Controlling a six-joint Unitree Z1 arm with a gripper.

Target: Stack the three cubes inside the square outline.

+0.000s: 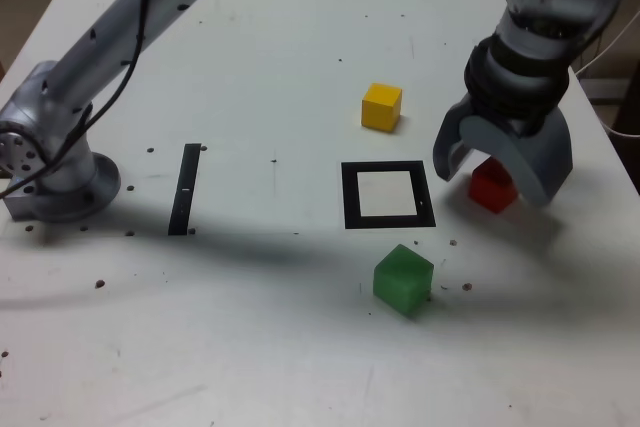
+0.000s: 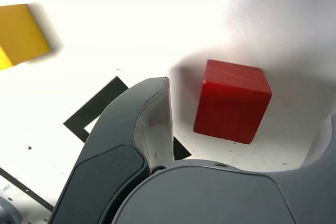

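Note:
My gripper grabs two opposite sides of the red cube (image 1: 492, 187) next, to start the stack inside the square outline (image 1: 388, 194).
A red cube (image 1: 492, 187) (image 2: 232, 102) rests on the white table, right of the square outline (image 1: 388, 194) (image 2: 94, 109) in the exterior view. My gripper (image 1: 497, 175) (image 2: 247, 108) hangs low over it, open, one finger on each side of the cube and neither visibly touching it. The yellow cube (image 1: 381, 107) (image 2: 20, 35) sits behind the outline. In front of the outline lies the green cube (image 1: 403, 278). The outline is a thick black frame with a white centre and holds nothing.
A thin black strip (image 1: 185, 188) lies on the table toward the exterior view's left. The arm's base (image 1: 55, 172) stands at the far left edge, its links reaching across the back. A cable runs at the right edge.

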